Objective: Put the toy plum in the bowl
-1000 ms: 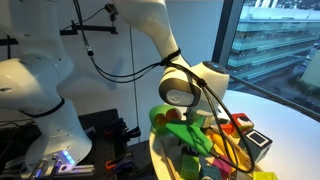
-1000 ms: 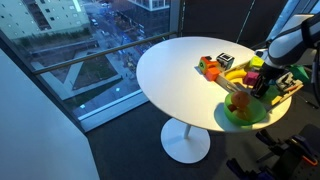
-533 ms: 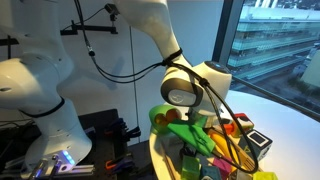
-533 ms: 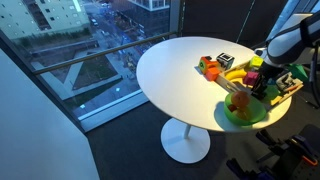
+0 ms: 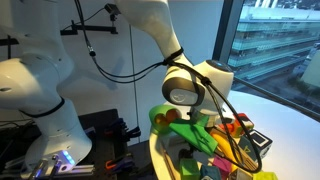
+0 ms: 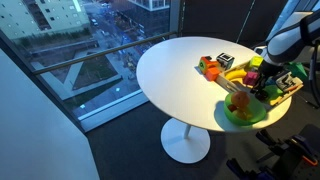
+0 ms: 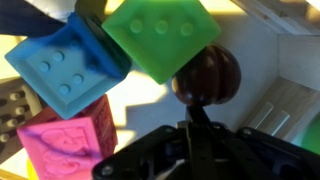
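The plum's middle is beyond my gripper, which closed short of it, so my gripper needs to open again and move toward the green block, then close around the plum's body.
In the wrist view the dark purple-brown toy plum lies in the wooden tray, just below a green block. My gripper is shut, its fingertips meeting on a thin dark stub at the plum's near edge. In an exterior view the gripper reaches down into the tray, with the bright green bowl in front of it near the table edge. An orange toy fruit sits in the bowl. In both exterior views the plum is hidden by the arm.
A blue block and a pink block crowd the plum's left side. More coloured blocks sit on the round white table. The table edge is close behind the bowl. Cables hang along the arm.
The fingers have closed together over the last second. The arm has barely moved.
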`<state>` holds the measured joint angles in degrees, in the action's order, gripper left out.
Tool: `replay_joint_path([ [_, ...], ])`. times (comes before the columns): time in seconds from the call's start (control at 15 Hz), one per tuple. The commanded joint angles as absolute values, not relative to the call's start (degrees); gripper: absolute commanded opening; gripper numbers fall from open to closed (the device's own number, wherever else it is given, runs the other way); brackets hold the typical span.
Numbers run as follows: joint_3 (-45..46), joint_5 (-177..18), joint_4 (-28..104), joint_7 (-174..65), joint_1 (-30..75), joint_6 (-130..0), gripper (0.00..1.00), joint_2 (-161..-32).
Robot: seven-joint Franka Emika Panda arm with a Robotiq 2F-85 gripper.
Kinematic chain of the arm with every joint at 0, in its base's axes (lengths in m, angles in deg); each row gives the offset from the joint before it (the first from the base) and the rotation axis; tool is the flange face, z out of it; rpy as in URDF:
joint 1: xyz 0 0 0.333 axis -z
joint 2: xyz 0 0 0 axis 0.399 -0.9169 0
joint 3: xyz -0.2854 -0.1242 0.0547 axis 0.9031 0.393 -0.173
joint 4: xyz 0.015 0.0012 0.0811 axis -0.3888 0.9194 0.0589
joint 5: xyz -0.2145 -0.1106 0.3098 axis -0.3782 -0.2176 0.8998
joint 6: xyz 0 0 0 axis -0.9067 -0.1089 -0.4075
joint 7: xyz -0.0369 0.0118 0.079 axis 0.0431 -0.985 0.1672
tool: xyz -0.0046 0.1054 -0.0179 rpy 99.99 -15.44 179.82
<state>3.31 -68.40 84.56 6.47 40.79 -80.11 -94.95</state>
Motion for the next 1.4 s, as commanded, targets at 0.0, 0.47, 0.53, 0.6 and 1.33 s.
replay_joint_path([
  [0.0, 3.01, -68.48, 84.11, 6.75, 41.61, -80.40, 0.34, -94.61],
  [0.47, 3.21, -68.70, 84.23, 7.01, 41.78, -79.98, 0.89, -94.19],
  [0.53, 3.28, -68.73, 84.28, 7.03, 41.83, -79.96, 0.98, -94.15],
  [0.6, 3.33, -68.78, 84.33, 7.09, 41.89, -79.89, 1.00, -94.10],
  [1.33, 3.71, -68.71, 85.79, 8.47, 42.91, -78.61, 1.00, -92.64],
])
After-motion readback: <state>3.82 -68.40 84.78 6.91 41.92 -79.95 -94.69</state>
